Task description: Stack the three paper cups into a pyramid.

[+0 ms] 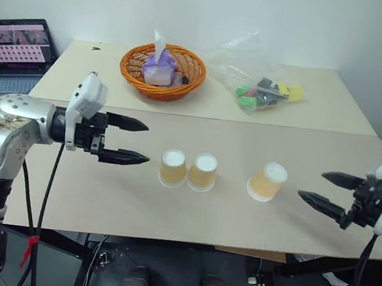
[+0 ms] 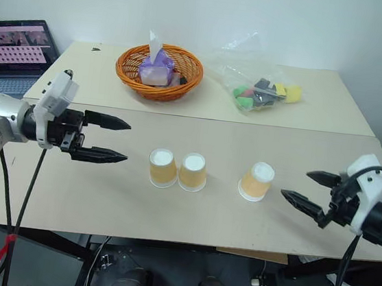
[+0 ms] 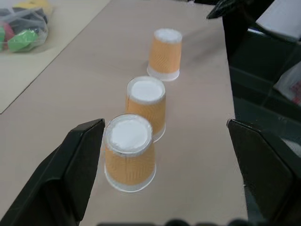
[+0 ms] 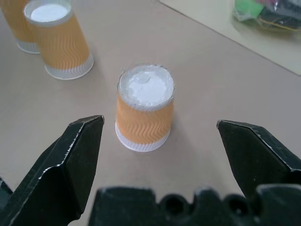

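Note:
Next, my right gripper grabs the cup around its ribbed orange side (image 1: 266,183), since a glossy smear coats the single cup's upturned base (image 1: 275,172).
Three tan-orange paper cups stand upside down on the table. Two of them (image 1: 173,168) (image 1: 202,172) sit side by side near the middle, their rims touching or nearly so. The third cup (image 1: 267,181) stands apart to their right. My left gripper (image 1: 132,140) hovers open to the left of the pair, pointing at them with nothing between its fingers. In the left wrist view the nearest cup (image 3: 129,151) stands just beyond the fingers. My right gripper (image 1: 324,188) is open to the right of the single cup (image 4: 145,107), pointing toward it, apart from it.
An orange woven basket (image 1: 162,71) holding a purple-wrapped item stands at the back of the table. A clear plastic bag of coloured pieces (image 1: 259,89) lies to its right. A laptop (image 1: 15,50) sits at the far left. The table's front edge runs just below the cups.

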